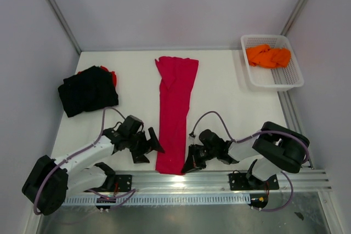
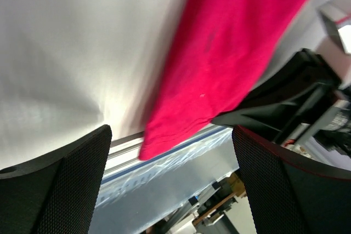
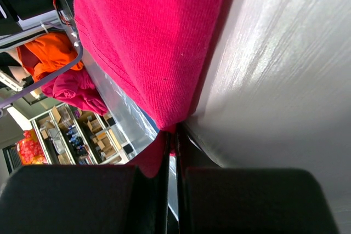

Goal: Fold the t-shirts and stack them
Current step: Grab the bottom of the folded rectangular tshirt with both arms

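Next, my left gripper will pinch the crimson t-shirt's free near corner [image 1: 158,169] [image 2: 148,150], opposite my right gripper's corner, to fold the t-shirt's near end over evenly.
A large crimson t-shirt [image 1: 174,108] lies as a long narrow strip down the middle of the table, its near end at the front edge. My right gripper [image 1: 190,163] is shut on the near right corner of this shirt [image 3: 153,36], and cloth is pinched between the closed jaws of the right gripper [image 3: 171,141]. My left gripper [image 1: 155,144] stands open just left of the shirt's near end, nothing between its fingers [image 2: 60,190]; the crimson shirt [image 2: 230,53] hangs ahead of it. A black t-shirt [image 1: 88,91] lies folded at the left on a red one [image 1: 113,75]. An orange t-shirt [image 1: 269,56] sits in the basket.
The white mesh basket [image 1: 290,80] stands at the back right corner. A metal rail [image 1: 219,182] runs along the table's near edge under both arm bases. Walls close in the table on the left, back and right.
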Robot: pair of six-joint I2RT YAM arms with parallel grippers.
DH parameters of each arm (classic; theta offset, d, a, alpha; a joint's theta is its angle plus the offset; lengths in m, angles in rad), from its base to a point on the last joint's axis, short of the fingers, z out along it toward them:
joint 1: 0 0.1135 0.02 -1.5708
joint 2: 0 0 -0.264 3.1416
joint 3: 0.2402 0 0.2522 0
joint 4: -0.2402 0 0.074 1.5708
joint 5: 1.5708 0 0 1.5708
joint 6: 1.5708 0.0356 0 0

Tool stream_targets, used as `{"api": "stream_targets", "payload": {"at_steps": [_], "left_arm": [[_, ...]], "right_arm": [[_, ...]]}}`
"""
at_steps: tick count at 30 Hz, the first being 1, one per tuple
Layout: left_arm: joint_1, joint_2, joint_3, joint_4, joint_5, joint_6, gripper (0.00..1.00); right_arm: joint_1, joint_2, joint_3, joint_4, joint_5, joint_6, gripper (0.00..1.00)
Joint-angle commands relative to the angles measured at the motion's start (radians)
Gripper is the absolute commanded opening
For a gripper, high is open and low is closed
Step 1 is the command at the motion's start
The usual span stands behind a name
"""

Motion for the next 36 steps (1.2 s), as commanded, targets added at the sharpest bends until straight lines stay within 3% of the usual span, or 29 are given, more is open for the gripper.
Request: {"api": "stream_targets", "payload": {"at_steps": [1,6,13,17,20,21,22,25,27,36], "left_arm": [[-0.009,-0.026,-0.033,-0.045,-0.005,-0.029,0.94],[-0.024,-0.035,-0.044,-0.090,-0.003,-0.020,0.94],[-0.070,0.167,-0.035,0.054,-0.008,-0.014,0.92],[-0.112,0.290,0.010,0.065,-0.014,0.004,0.84],[-0.115,0.304,0.025,0.073,-0.009,0.017,0.64],[-0.115,0.307,0.027,0.080,-0.009,0.020,0.39],[-0.115,0.310,0.028,0.080,-0.009,0.023,0.27],[-0.115,0.333,0.030,0.082,-0.008,0.033,0.05],[-0.115,0.350,0.030,0.082,-0.003,0.037,0.00],[-0.116,0.357,0.065,0.048,-0.032,0.067,0.00]], "right_arm": [[0.006,0.005,-0.028,-0.032,0.021,-0.033,0.03],[0.005,0.016,-0.023,-0.034,0.010,-0.043,0.03],[0.005,0.028,-0.014,-0.031,0.002,-0.051,0.03],[0.006,0.026,-0.012,-0.034,0.002,-0.053,0.03],[0.006,0.019,-0.012,-0.045,0.005,-0.056,0.03],[0.006,0.016,-0.012,-0.049,0.009,-0.057,0.03],[0.006,0.013,-0.011,-0.054,0.010,-0.060,0.03],[0.006,0.009,-0.009,-0.060,0.012,-0.060,0.03],[0.006,0.011,-0.008,-0.062,0.013,-0.062,0.03],[0.005,-0.029,0.035,-0.153,0.036,-0.102,0.03]]}}
